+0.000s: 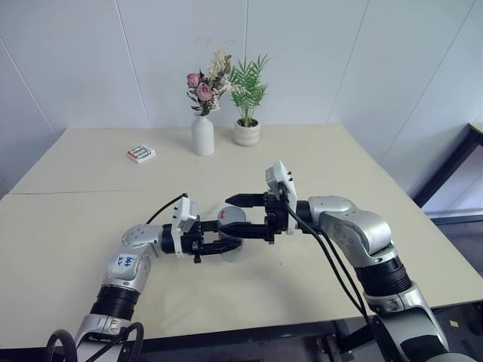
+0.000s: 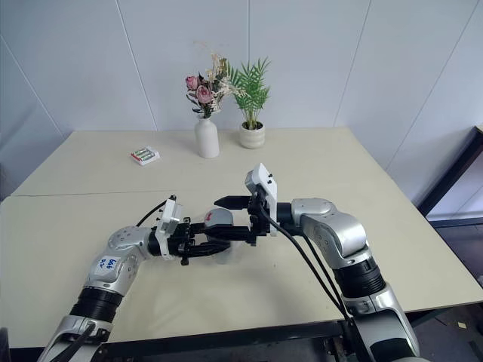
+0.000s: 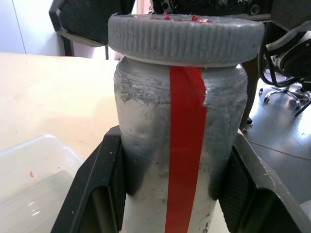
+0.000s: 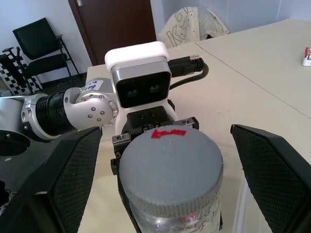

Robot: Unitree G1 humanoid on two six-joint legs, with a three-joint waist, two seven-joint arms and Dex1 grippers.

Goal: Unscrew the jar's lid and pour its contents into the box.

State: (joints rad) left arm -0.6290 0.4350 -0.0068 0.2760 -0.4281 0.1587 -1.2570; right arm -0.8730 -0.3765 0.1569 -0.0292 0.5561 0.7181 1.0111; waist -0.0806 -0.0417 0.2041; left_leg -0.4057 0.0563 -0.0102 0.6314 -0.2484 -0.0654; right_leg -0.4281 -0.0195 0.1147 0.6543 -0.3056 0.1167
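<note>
My right gripper has its fingers on both sides of the grey lid (image 4: 170,170) above the silvery jar, so I should close it now to catch the lid.
The silvery-grey jar (image 3: 146,160) with a red stripe stands upright just above the table, and my left gripper (image 1: 220,246) is shut on its body. Its grey ribbed lid (image 4: 170,170) with a small red mark sits on top. My right gripper (image 1: 243,217) reaches in from the right, open, with one black finger on each side of the lid and a gap to each. The clear box (image 3: 29,194) lies on the table just beside and below the jar. The contents are hidden inside the jar.
At the far side of the beige table (image 1: 90,226) stand a white vase of flowers (image 1: 202,136) and a small potted plant (image 1: 247,133). A green-and-white packet (image 1: 141,154) lies at the back left. A seam crosses the table's left part.
</note>
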